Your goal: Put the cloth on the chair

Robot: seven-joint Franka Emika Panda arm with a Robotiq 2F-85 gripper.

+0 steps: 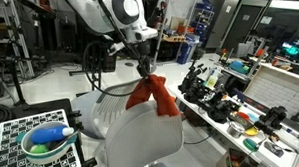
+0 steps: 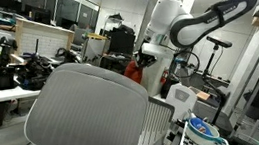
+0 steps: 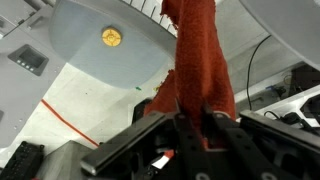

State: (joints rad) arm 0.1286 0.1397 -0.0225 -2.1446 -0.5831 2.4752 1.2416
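The robot's gripper is ready to open now: the red cloth straddles the top edge of the chair back below the gripper's fingertips, so the cloth would rest there if the gripper opened now.
A red cloth [image 1: 155,93] hangs from my gripper [image 1: 143,70], which is shut on its top edge. The cloth dangles above the grey mesh-backed office chair [image 1: 131,129]. In an exterior view the cloth [image 2: 133,71] shows just past the top of the chair back [image 2: 85,114]. In the wrist view the cloth [image 3: 198,50] runs from between my fingers [image 3: 192,112] out over the grey chair seat [image 3: 110,45].
A workbench [image 1: 240,95] crowded with tools and parts stands to one side. A checkered board with a white, teal-rimmed bowl [image 1: 47,145] sits on the other side. A desk with dark equipment [image 2: 4,74] stands beyond the chair. Red tape line on the floor [image 3: 70,118].
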